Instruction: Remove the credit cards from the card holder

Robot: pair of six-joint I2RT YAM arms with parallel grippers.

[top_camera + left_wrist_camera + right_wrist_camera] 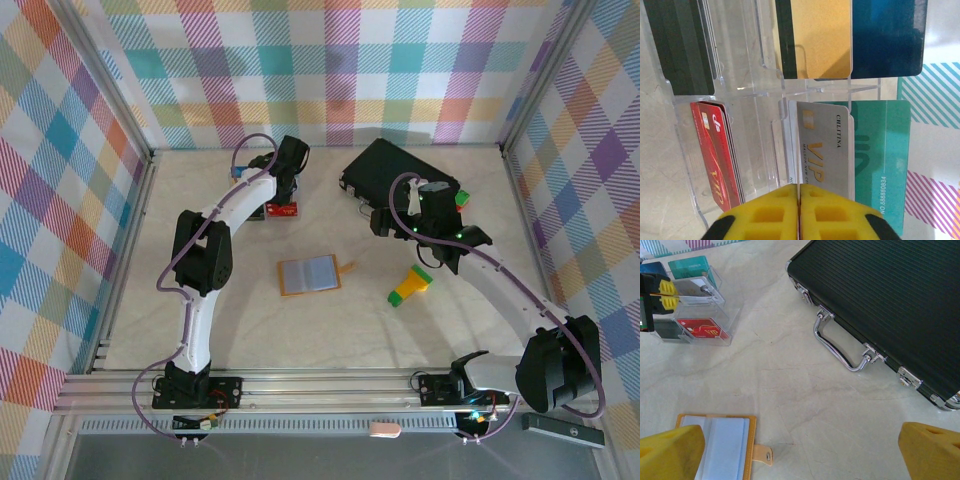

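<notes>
The thin card stands edge-on against the grey VIP card inside its slot and would remain in the rack [282, 209], so my left gripper releases it now.
The card holder [310, 274] lies open mid-table, orange-tan with grey-blue pockets [725, 445] and a strap tab [762, 455]. No card shows in its pockets. Several credit cards stand in a clear acrylic rack [760, 150] at the back left: a red one [715, 155], a grey VIP one [825, 150], teal [880, 160], gold [820, 40] and dark blue [890, 35]. My left gripper [800, 187] hangs over that rack [282, 209], its yellow fingers pressed on a thin card seen edge-on. My right gripper [800, 455] hovers open and holds nothing, right of the card holder.
A large black hard case [395, 172] with a metal handle [840, 345] lies at the back, beside the right arm. A green-and-yellow block [410, 288] rests right of the card holder. Plaid walls close off the table's back and sides.
</notes>
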